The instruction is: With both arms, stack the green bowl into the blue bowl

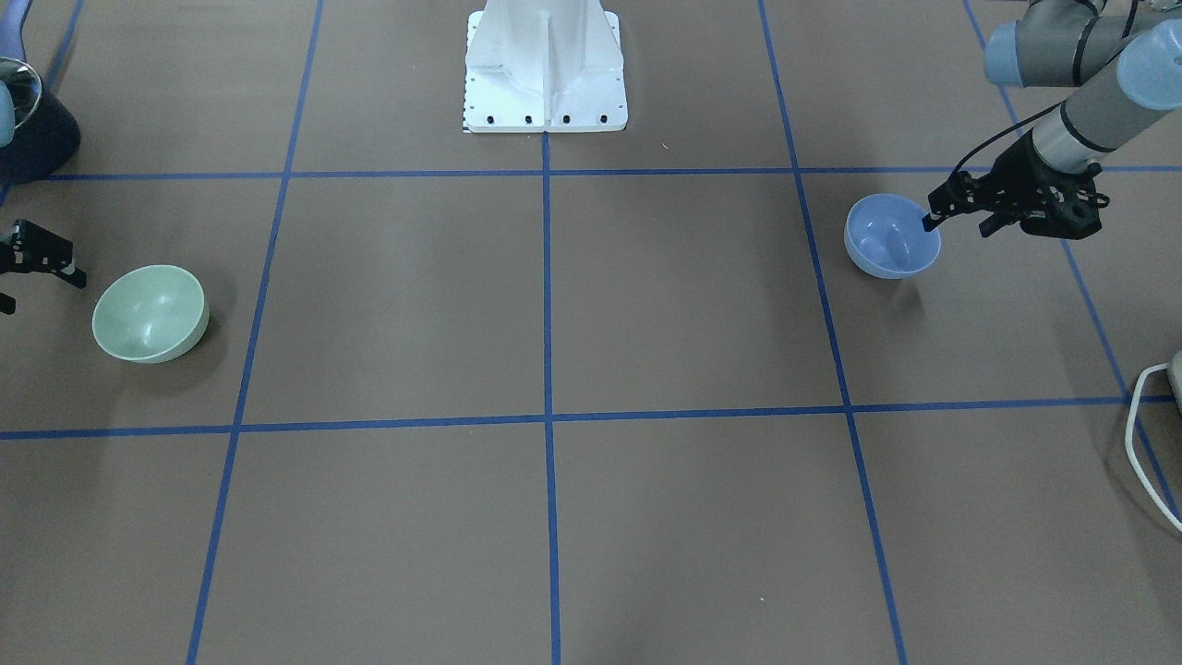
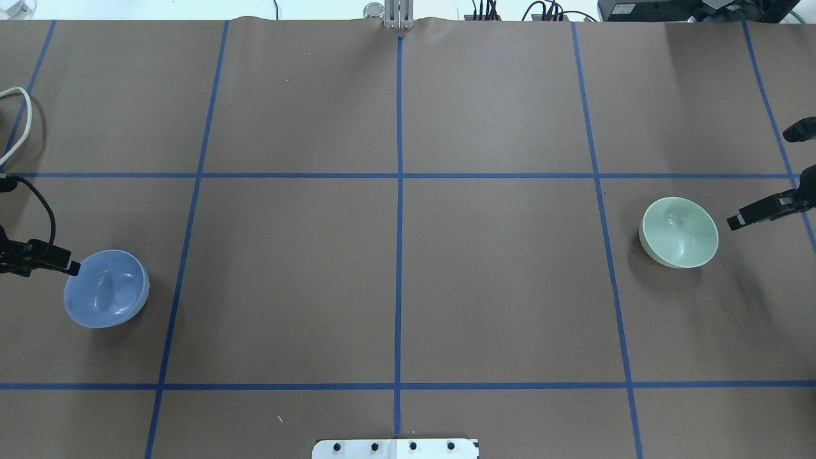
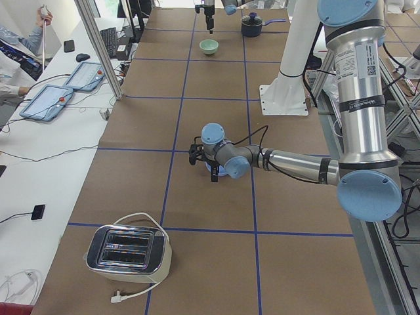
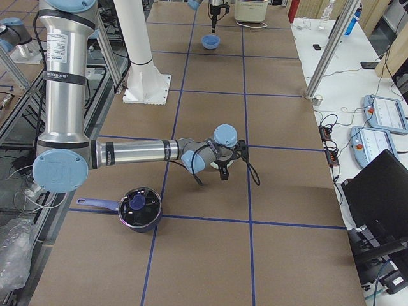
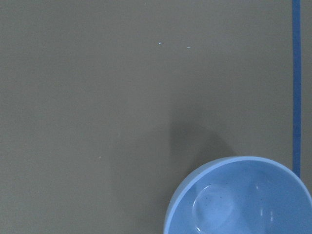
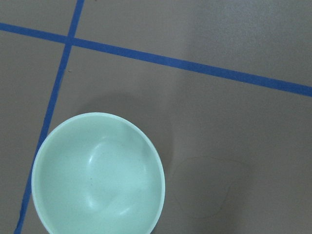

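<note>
My left gripper picks up the blue bowl by its rim (image 1: pixel 925 218) (image 5: pixel 192 178) next, to bring the blue bowl over for stacking.
The blue bowl (image 1: pixel 889 235) stands upright on the robot's left side of the table, seen also in the overhead view (image 2: pixel 105 290) and the left wrist view (image 5: pixel 243 200). My left gripper (image 1: pixel 956 226) is open, with one fingertip (image 2: pixel 69 268) at the bowl's outer rim. The green bowl (image 1: pixel 148 312) stands upright on the robot's right side, seen also overhead (image 2: pixel 679 231) and in the right wrist view (image 6: pixel 97 175). My right gripper (image 2: pixel 759 179) is open and empty, just outboard of the green bowl and apart from it.
The white pedestal base (image 1: pixel 545 69) stands at the robot's edge. A toaster (image 3: pixel 128 252) with a white cable (image 1: pixel 1145 443) sits beyond the blue bowl. A dark pot (image 4: pixel 139 209) sits near the green bowl. Blue tape lines grid the brown table (image 2: pixel 497 280).
</note>
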Action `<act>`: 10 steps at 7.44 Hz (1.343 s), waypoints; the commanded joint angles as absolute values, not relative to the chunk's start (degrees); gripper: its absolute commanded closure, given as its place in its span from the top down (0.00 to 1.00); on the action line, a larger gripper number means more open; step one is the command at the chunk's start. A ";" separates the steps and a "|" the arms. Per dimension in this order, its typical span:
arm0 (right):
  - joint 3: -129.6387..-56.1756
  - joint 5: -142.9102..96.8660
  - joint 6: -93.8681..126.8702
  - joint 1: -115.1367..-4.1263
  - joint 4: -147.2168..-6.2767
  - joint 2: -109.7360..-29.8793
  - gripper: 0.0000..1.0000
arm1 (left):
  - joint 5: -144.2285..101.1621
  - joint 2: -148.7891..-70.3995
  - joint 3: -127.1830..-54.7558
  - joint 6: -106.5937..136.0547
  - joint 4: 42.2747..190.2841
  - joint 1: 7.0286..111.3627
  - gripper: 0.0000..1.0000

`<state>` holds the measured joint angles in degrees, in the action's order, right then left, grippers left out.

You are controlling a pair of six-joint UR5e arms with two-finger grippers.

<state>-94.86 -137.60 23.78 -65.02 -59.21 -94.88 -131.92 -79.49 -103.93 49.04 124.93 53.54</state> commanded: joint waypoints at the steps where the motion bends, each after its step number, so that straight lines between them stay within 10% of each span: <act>1: -92.82 -136.15 23.91 -63.37 -57.05 -94.75 0.99 | -131.05 -79.54 -101.36 49.04 127.94 52.82 0.95; 10: -91.58 -134.39 24.26 -60.12 -57.04 -92.99 0.88 | -131.04 -79.89 -99.84 49.31 129.99 50.80 0.49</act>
